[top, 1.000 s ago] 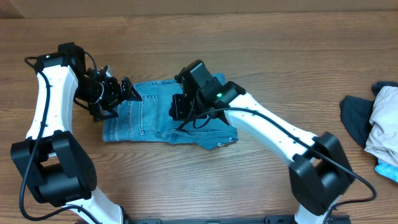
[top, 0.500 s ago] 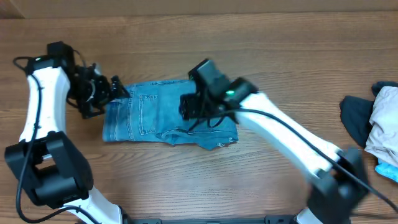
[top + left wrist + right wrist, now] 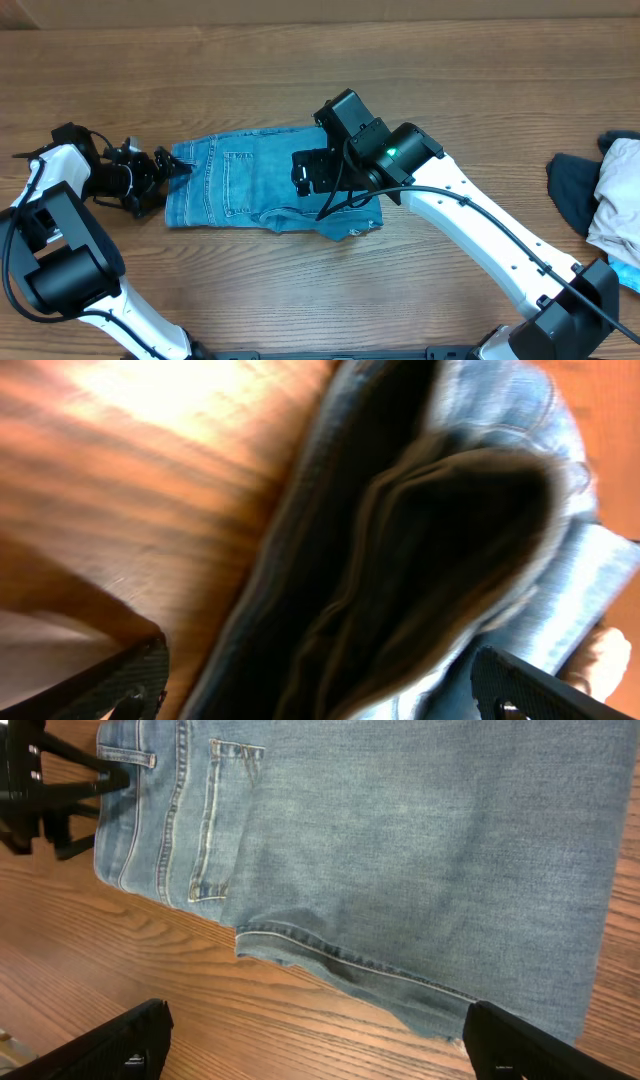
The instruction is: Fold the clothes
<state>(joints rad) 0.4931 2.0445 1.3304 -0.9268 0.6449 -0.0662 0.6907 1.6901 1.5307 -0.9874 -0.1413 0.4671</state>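
Note:
My left gripper is to take hold of the jeans (image 3: 250,185) next by the waistband edge at their opening (image 3: 177,177), to fold the waist end over toward the hem.
The clothes are a pair of light blue jeans (image 3: 250,185), folded into a flat rectangle left of the table's centre, with a stitched back pocket (image 3: 225,820) facing up. A frayed hem pokes out at the lower right corner (image 3: 360,230). My right gripper (image 3: 310,172) hovers open over the jeans' right half; in the right wrist view (image 3: 318,1020) only denim and wood lie below its fingers. My left gripper (image 3: 165,185) is open at the jeans' left edge. Close up, the left wrist view (image 3: 320,665) looks into the dark waistband opening (image 3: 420,560).
A pile of other garments lies at the right table edge: a dark cloth (image 3: 570,195), a beige one (image 3: 615,200) and a bit of light blue (image 3: 622,272). Bare wooden table (image 3: 300,60) surrounds the jeans.
My right gripper has opened, let go of the jeans and shifted slightly right above them. The left arm has pulled back leftward, off the denim to its left edge.

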